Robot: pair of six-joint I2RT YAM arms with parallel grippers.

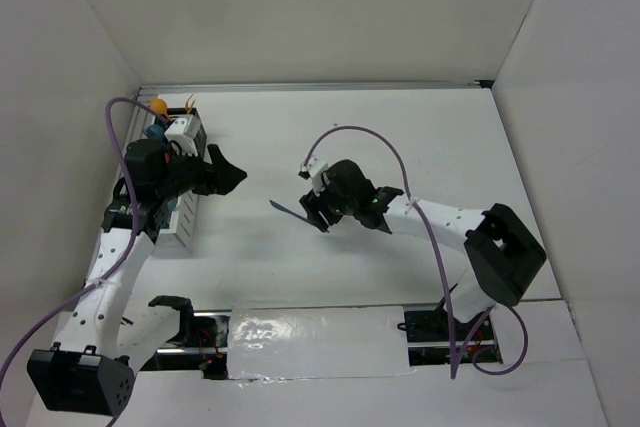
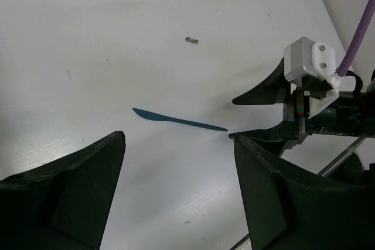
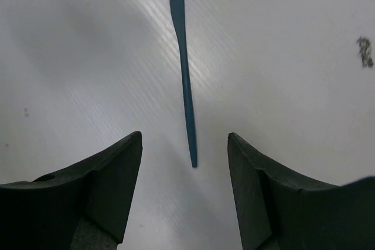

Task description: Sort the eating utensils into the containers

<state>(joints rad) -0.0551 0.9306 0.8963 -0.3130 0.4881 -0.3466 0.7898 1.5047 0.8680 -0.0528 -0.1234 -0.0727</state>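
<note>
The robot's right gripper will reach the knife and grab it by its handle [image 1: 304, 218] [image 3: 190, 131], so the blade side stays free for handing the knife over to the left gripper.
A dark blue-teal knife [image 1: 290, 211] [image 2: 179, 120] [image 3: 184, 74] lies flat on the white table, free of both grippers. My right gripper [image 1: 312, 209] [image 2: 233, 119] [image 3: 184, 139] is open just behind the knife's handle end, one finger on each side and neither touching it. My left gripper [image 1: 232, 175] [image 2: 179, 139] hangs open and empty left of the knife, blade tip pointing toward it. The containers [image 1: 187, 227] stand in a row at the far left, largely hidden under the left arm. Orange utensils [image 1: 160, 105] stick up at the row's far end.
White walls close in the table on the left, back and right. A small dark speck [image 2: 191, 40] [image 3: 365, 51] marks the tabletop past the knife. A purple cable [image 1: 385, 142] loops above the right arm.
</note>
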